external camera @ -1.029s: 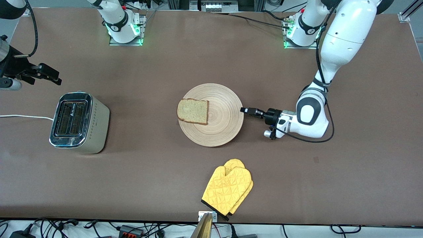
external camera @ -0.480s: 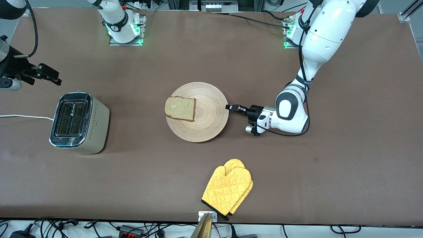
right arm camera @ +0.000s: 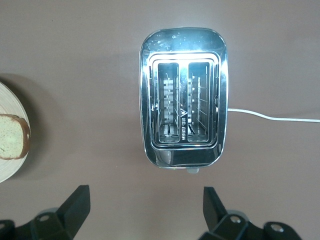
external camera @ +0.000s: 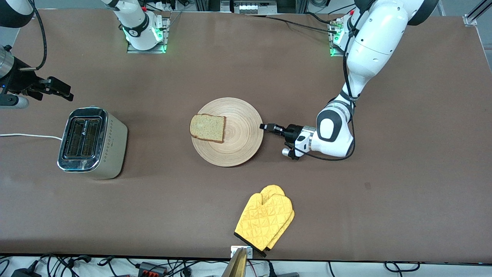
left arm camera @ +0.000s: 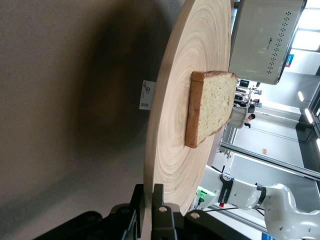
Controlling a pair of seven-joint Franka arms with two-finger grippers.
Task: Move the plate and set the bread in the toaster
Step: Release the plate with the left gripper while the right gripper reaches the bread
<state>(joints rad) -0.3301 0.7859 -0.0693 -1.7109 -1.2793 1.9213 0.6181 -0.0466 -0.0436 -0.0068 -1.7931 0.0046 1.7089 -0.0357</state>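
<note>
The round wooden plate is low over the table and would rest there if my left gripper opened now.
The round wooden plate (external camera: 239,143) lies mid-table with the bread (external camera: 208,128) on the part of it toward the toaster. My left gripper (external camera: 264,126) reaches in low from the left arm's end and is shut on the plate's rim. In the left wrist view the rim sits pinched between the fingers (left arm camera: 161,197), with the plate (left arm camera: 175,150), the bread (left arm camera: 210,107) and the toaster (left arm camera: 267,40) ahead. The chrome-topped toaster (external camera: 90,142) stands toward the right arm's end with both slots empty. My right gripper (external camera: 57,89) hangs open over bare table beside the toaster (right arm camera: 182,97), holding nothing (right arm camera: 145,202).
A yellow oven mitt (external camera: 265,221) lies near the table's front edge, nearer the camera than the plate. The toaster's white cord (external camera: 27,135) runs off the right arm's end of the table. The plate's edge (right arm camera: 6,167) and bread (right arm camera: 12,142) show in the right wrist view.
The left gripper has slid the plate, with the bread on it, toward the toaster's end of the table. The right gripper has barely shifted.
</note>
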